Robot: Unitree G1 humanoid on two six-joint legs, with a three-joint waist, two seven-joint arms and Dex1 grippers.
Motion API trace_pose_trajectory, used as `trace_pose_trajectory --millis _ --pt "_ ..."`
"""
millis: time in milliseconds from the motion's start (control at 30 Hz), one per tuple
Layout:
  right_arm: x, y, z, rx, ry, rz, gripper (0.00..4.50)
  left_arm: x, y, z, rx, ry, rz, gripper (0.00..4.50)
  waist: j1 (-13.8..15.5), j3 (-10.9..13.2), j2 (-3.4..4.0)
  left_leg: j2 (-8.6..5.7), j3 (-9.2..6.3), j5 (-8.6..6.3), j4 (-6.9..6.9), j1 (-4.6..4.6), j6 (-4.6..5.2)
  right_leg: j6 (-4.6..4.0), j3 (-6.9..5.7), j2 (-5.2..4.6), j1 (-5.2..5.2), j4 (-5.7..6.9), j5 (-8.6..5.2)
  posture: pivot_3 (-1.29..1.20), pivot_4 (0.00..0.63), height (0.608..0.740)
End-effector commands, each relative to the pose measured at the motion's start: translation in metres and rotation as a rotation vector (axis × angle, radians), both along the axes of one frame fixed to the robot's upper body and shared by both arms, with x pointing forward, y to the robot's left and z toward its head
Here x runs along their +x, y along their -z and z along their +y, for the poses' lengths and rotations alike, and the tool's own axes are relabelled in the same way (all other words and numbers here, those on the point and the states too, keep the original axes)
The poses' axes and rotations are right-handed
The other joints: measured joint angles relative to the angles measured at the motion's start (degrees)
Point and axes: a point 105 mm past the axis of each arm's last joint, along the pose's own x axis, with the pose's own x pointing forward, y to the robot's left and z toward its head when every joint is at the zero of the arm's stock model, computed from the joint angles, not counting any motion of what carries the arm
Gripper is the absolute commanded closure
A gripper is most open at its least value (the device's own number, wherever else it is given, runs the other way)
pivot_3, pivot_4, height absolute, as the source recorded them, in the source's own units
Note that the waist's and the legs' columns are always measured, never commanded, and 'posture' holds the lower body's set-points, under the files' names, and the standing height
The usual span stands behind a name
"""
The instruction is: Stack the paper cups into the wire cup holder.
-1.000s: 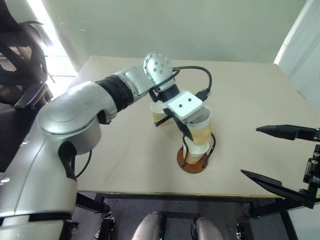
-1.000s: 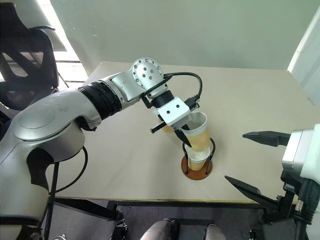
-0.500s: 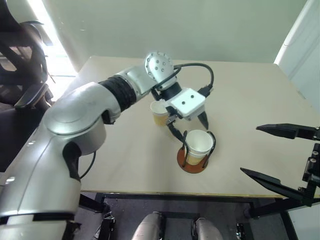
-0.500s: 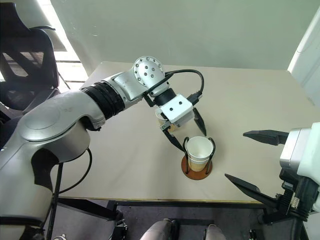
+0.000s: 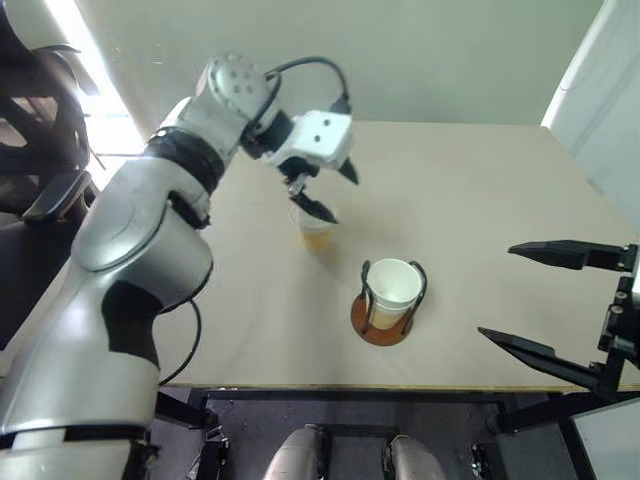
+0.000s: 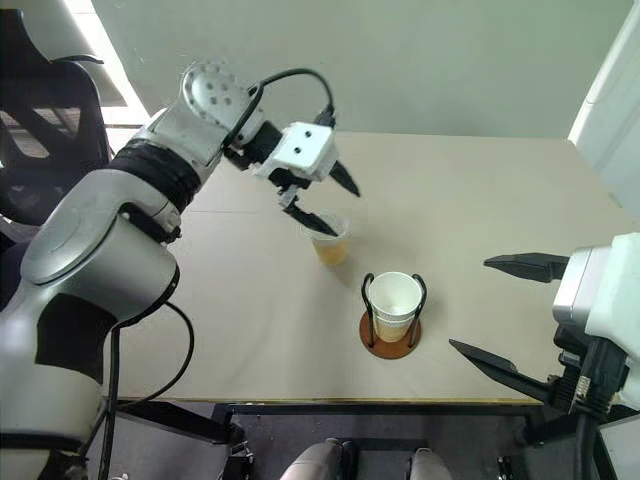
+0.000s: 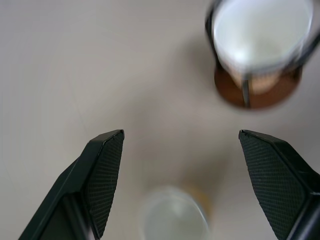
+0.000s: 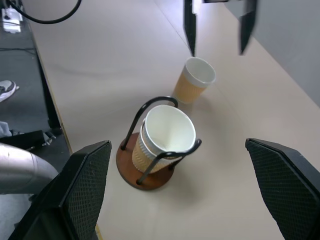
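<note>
I need to grab the lone paper cup with my left gripper next, by its open rim, because its thin hollow side would crumple if I squeezed across it.
The wire cup holder [image 5: 361,318] stands near the table's front edge, on a reddish-brown disc with black loops. Two nested paper cups [image 5: 393,288] sit upright inside it. Another paper cup [image 5: 314,234] stands alone on the table, behind and to the left of the holder. My left gripper [image 5: 339,196] hangs open just above this lone cup, holding nothing. The left wrist view shows the lone cup [image 7: 175,216] between and below its fingers and the holder [image 7: 231,93] further off. My right gripper [image 5: 500,292] stands open at the right, apart from the holder [image 8: 129,159].
The tan table [image 5: 480,190] has bare room to the right and behind the holder. A black office chair [image 5: 40,150] stands beyond the left edge. A white panel [image 5: 600,90] rises at the far right. The front edge runs just below the holder.
My left gripper let go of the cup it held over the holder; that cup now sits nested there. The gripper opened, rose and swung back and left over the lone cup. The right gripper stayed put.
</note>
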Motion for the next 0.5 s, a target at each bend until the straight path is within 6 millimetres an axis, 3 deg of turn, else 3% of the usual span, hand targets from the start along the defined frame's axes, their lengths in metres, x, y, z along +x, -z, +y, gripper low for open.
trace_pose_trajectory --millis 33,133,333,500 --pt "0.005 -0.006 -0.001 0.007 -0.012 -0.035 0.04 0.003 0.009 0.011 -0.013 -0.045 0.048 0.58 0.31 0.00 0.00 -0.01 -0.01 0.02 0.01 -0.03 0.04 0.08 0.00 -0.01 0.01 0.00 0.01 0.00 0.150 0.740" --pt "0.007 -0.007 -0.001 0.004 -0.027 -0.036 0.04 0.011 0.023 0.021 -0.024 -0.126 0.052 0.58 0.53 0.00 0.00 -0.08 -0.04 0.06 0.07 -0.12 0.11 0.56 0.01 -0.02 -0.01 0.00 0.29 0.00 0.150 0.740" --pt "0.010 -0.008 0.000 -0.004 -0.044 -0.036 0.04 0.032 0.043 0.033 -0.021 -0.288 -0.029 0.58 0.52 0.00 -0.01 -0.15 -0.03 0.10 0.12 -0.18 0.15 0.64 0.06 -0.02 -0.03 -0.04 0.33 0.00 0.150 0.740" --pt "0.010 -0.008 0.000 -0.006 -0.049 -0.032 0.04 0.033 0.048 0.024 -0.094 -0.306 0.010 0.58 0.50 0.00 -0.02 -0.17 -0.04 0.19 0.09 -0.15 0.13 0.52 0.07 0.02 -0.06 0.00 0.30 0.00 0.150 0.740"
